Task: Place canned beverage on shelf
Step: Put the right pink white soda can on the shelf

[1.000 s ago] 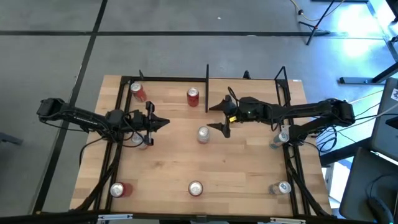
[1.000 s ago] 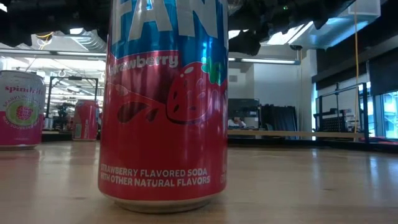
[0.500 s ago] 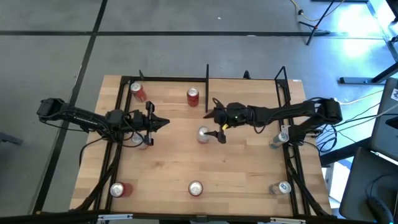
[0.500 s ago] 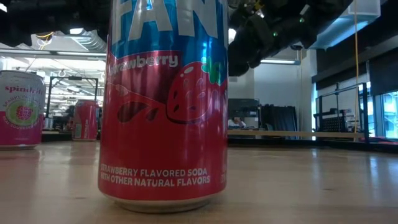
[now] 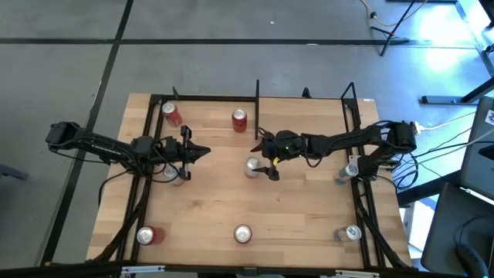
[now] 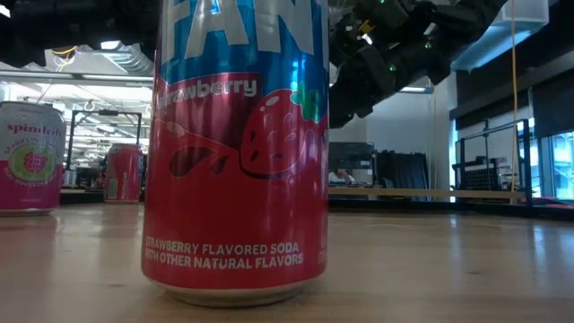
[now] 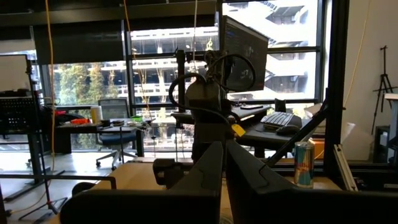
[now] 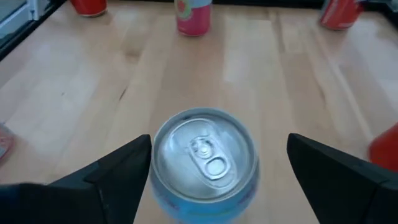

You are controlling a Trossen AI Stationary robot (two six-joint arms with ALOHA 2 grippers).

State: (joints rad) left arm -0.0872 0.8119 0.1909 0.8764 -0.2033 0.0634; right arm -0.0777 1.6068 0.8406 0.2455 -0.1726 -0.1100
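The right gripper isn't ready to close yet: its fingers are level with the can's silver lid (image 8: 205, 155), short of the can's blue side (image 8: 208, 210). The right gripper needs to lower first, then close on the can.
A blue can with a silver top (image 5: 252, 167) stands upright on the wooden tabletop near its middle; it also shows in the right wrist view (image 8: 205, 162). My right gripper (image 5: 265, 158) is open, slanting down over the can, with one finger on each side of it (image 8: 124, 171) (image 8: 329, 171). One finger is close to the can; I see no touch. My left gripper (image 5: 199, 152) is shut and empty, held above the table's left half. The shelf is the narrow ledge (image 5: 301, 99) along the far edge, with a dark divider (image 5: 256, 93).
Two red cans (image 5: 171, 114) (image 5: 239, 120) stand near the far edge. More cans stand under my left arm (image 5: 171, 174), by the right frame (image 5: 347, 171) and along the near edge (image 5: 147, 235) (image 5: 242, 233) (image 5: 349, 232). A strawberry soda can (image 6: 235, 152) fills the low view.
My right gripper has moved down, toward the silver-topped can, and now has its open fingers on either side of it. The can has stayed where it was.
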